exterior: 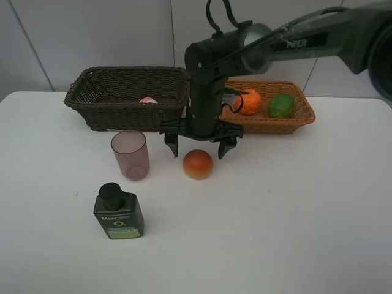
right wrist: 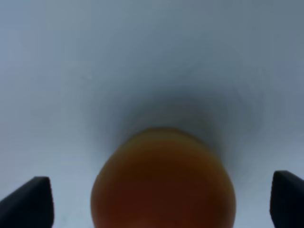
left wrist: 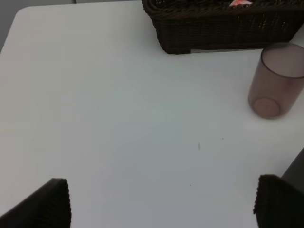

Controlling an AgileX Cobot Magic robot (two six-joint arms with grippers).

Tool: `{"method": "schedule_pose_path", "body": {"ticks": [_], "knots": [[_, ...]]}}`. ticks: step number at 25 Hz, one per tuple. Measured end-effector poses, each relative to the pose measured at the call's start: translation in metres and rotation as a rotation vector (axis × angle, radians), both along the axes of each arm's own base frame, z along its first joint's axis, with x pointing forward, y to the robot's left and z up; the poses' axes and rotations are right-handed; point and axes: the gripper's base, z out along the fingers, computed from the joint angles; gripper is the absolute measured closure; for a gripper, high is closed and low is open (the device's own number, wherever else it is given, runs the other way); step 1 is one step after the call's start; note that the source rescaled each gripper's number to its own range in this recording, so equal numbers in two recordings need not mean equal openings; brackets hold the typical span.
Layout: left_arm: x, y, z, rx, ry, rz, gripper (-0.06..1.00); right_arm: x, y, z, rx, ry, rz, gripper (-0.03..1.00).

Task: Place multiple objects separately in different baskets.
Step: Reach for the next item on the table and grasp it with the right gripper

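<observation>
My right gripper's fingers are still above the red-orange fruit (exterior: 198, 164) (right wrist: 164, 180), so closing now would miss. My right gripper comes down first, then closes on the fruit.
A red-orange round fruit (exterior: 198, 164) lies on the white table. My right gripper (exterior: 199, 147) hangs open just above and behind it, one finger on each side; the right wrist view shows the fruit (right wrist: 164, 180) close between the open fingertips, gripper (right wrist: 159, 202). The translucent purple-pink cup (exterior: 130, 154) stands upright to its left. The dark green bottle (exterior: 118, 212) stands nearer the front. An orange (exterior: 249, 101) and a green fruit (exterior: 282, 106) lie in the light basket (exterior: 303, 117). The pink bottle (exterior: 147, 100) lies in the dark brown basket (exterior: 122, 116). My left gripper (left wrist: 161, 204) is open and empty over bare table.
The left wrist view shows the dark basket (left wrist: 213, 35) and the cup (left wrist: 277, 80) ahead of it. The right arm (exterior: 294, 43) reaches in from the upper right over the light basket. A wall stands right behind both baskets.
</observation>
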Motion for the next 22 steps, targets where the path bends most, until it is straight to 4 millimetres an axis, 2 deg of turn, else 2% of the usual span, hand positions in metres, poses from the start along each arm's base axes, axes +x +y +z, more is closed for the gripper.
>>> {"method": "schedule_pose_path", "body": {"ticks": [3, 9, 17, 19, 20, 21, 22], "knots": [[0.000, 0.000, 0.000, 0.000, 0.000, 0.000, -0.06, 0.003, -0.003, -0.001, 0.002, -0.004, -0.007, -0.01], [0.000, 0.000, 0.000, 0.000, 0.000, 0.000, -0.06, 0.003, -0.002, -0.019, -0.016, 0.027, -0.011, -0.01], [0.000, 0.000, 0.000, 0.000, 0.000, 0.000, -0.06, 0.001, -0.001, -0.032, -0.021, 0.064, -0.022, 0.02], [0.000, 0.000, 0.000, 0.000, 0.000, 0.000, -0.06, 0.001, -0.002, -0.033, -0.027, 0.074, -0.025, 0.13], [0.000, 0.000, 0.000, 0.000, 0.000, 0.000, -0.06, 0.000, -0.002, -0.033, -0.030, 0.078, -0.025, 0.25], [0.000, 0.000, 0.000, 0.000, 0.000, 0.000, -0.06, 0.000, -0.002, -0.033, -0.032, 0.080, -0.025, 0.42], [0.000, 0.000, 0.000, 0.000, 0.000, 0.000, -0.06, 0.000, -0.002, -0.033, -0.033, 0.082, -0.026, 0.53]]}}
